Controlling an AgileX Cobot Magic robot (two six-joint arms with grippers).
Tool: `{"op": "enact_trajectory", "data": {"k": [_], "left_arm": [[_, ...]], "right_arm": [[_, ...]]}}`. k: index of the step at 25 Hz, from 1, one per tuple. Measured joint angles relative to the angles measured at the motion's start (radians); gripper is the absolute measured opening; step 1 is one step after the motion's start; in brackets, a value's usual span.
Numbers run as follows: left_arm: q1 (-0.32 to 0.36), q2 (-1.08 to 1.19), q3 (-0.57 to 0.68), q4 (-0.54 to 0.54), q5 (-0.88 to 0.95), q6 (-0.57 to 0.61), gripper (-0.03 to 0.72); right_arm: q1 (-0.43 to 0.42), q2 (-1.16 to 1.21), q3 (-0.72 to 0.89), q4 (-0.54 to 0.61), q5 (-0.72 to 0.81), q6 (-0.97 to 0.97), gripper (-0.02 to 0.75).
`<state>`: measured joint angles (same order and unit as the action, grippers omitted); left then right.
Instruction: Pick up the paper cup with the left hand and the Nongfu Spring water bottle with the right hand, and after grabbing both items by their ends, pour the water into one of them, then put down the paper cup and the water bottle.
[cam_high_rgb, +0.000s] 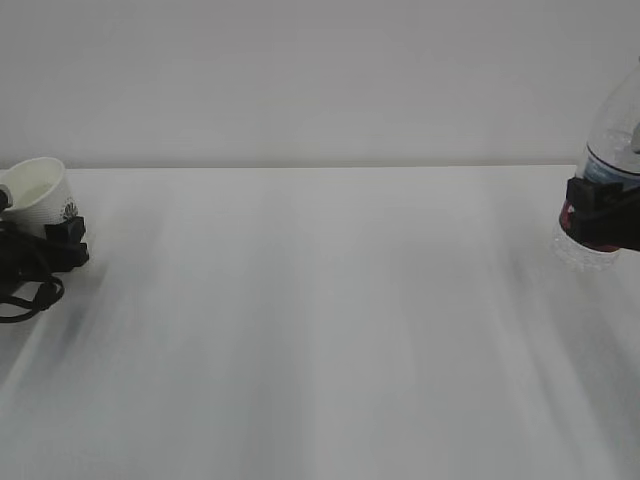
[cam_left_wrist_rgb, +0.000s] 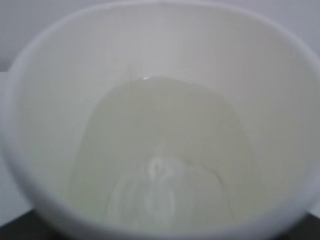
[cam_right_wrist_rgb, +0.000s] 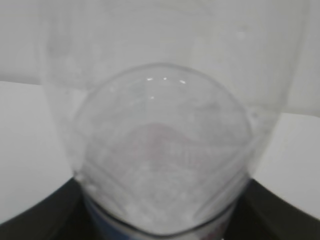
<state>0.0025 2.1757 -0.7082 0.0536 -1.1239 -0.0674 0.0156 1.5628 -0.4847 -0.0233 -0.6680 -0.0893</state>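
The lower part of the paper cup is down at the white tabletop and the cup would stand, so my left gripper releases the cup next.
The white paper cup (cam_high_rgb: 38, 190) sits at the far left edge of the exterior view, leaning slightly, with a dark logo on its side. My left gripper (cam_high_rgb: 48, 238) is shut on its lower part. The cup's inside wall (cam_left_wrist_rgb: 160, 45) fills the left wrist view, and clear water (cam_left_wrist_rgb: 165, 135) lies in its bottom. At the far right edge stands the clear Nongfu Spring water bottle (cam_high_rgb: 612, 140), cut off by the frame, with my right gripper (cam_high_rgb: 603, 215) shut around its red label. The bottle (cam_right_wrist_rgb: 160, 145) fills the right wrist view between dark fingers (cam_right_wrist_rgb: 42, 217).
A white table (cam_high_rgb: 320, 330) stretches between the two arms, with a plain pale wall (cam_high_rgb: 320, 70) behind it. A black cable hangs from the left gripper.
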Motion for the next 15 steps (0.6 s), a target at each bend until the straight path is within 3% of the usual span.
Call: {"op": "enact_trajectory", "data": {"k": [10,15], "left_arm": [[0.0,0.022,-0.003,-0.004,-0.038,0.002,0.503],[0.0,0.026,-0.003,-0.021,-0.036,0.009,0.65]], "right_arm": [[0.0,0.0,0.0,0.0,0.004,0.0,0.467],[0.0,0.0,0.0,0.0,0.005,0.0,0.467]]}}
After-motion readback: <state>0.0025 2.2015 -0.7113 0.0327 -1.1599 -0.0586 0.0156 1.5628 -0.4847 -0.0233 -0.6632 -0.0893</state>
